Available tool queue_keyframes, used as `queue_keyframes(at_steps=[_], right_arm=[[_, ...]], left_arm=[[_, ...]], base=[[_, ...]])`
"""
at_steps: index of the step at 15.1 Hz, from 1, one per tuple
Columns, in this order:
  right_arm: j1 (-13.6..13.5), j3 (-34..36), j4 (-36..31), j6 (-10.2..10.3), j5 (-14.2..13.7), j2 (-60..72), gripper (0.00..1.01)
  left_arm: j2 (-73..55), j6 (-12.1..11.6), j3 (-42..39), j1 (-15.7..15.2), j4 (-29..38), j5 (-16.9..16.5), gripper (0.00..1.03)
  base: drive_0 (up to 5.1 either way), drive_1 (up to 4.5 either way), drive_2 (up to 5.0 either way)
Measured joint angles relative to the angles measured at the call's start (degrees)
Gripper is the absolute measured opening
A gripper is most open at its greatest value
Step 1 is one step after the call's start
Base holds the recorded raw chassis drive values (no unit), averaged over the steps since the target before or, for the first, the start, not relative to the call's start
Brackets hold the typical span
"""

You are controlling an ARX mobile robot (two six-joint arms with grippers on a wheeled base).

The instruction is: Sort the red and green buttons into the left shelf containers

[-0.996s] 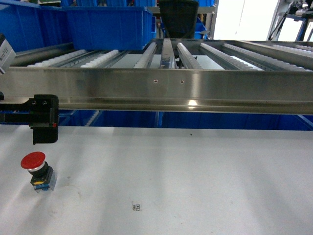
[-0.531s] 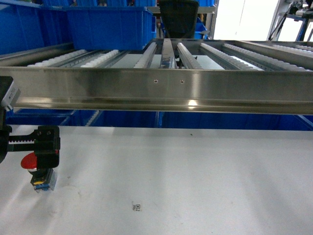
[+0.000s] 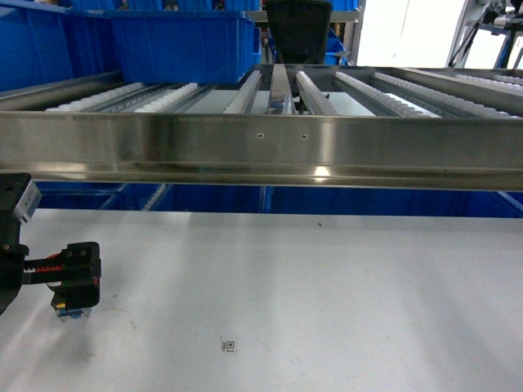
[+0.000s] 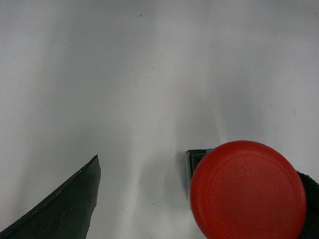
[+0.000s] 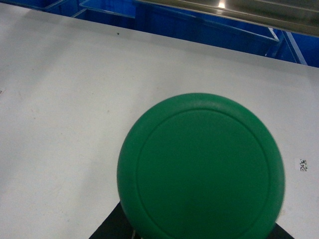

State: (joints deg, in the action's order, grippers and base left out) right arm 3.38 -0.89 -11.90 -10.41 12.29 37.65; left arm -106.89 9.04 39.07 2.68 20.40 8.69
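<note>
The button's grey-blue base point(image 4: 195, 158) is the part my left gripper needs to grab next. The red button's red cap point(image 4: 248, 193) then stays free to show its colour for sorting.
The red button point(image 4: 247, 189) stands upright on the white table point(image 3: 327, 294). My left gripper point(image 3: 47, 282) is open and lowered around it. Its left finger point(image 4: 62, 209) is well apart from the button, and the right finger point(image 4: 311, 199) is close against the cap. In the head view only the button's grey-blue base point(image 3: 69, 309) shows below the gripper, and a bit of the red cap between its fingers. The green button point(image 5: 200, 169) fills the right wrist view, with my right gripper point(image 5: 199, 233) shut on it above the table. That gripper does not appear in the head view. Two large blue bins point(image 3: 176, 45) point(image 3: 37, 49) sit on the roller shelf at back left.
A steel rail point(image 3: 270, 151) of the roller shelf runs across the front of the table's far edge, with roller tracks point(image 3: 392, 94) behind it. More blue bins point(image 3: 376, 200) show under the shelf. A small printed marker point(image 3: 230, 345) lies on the table.
My left gripper has dropped from above the red button to around it, and it now hides most of the red cap in the head view.
</note>
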Motion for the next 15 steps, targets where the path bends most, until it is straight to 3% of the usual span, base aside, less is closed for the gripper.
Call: queue_keyframes(at_steps=[4, 13, 14, 15], right_arm=[[0.00, 0.00, 0.00, 0.00, 0.00, 0.00, 0.26], [-0.02, 0.00, 0.00, 0.00, 0.00, 0.00, 0.26], [-0.02, 0.00, 0.00, 0.00, 0.00, 0.00, 0.26], [0.00, 0.00, 0.00, 0.00, 0.00, 0.00, 0.26]], left_arm=[[-2.25, -1.90, 1.77, -0.09, 0.98, -1.44, 0.98], [-5.95, -3.45, 2.78, 1.33, 1.55, -3.43, 0.97], [-6.23, -3.76, 2.91, 1.62, 1.44, -3.43, 0.89], [-6.60, -4.63, 3.21, 1.81, 0.96, -2.97, 0.69]], base=[[0.0, 0.00, 0.0], [0.0, 0.00, 0.0], [0.0, 0.00, 0.0], [0.0, 0.00, 0.0]])
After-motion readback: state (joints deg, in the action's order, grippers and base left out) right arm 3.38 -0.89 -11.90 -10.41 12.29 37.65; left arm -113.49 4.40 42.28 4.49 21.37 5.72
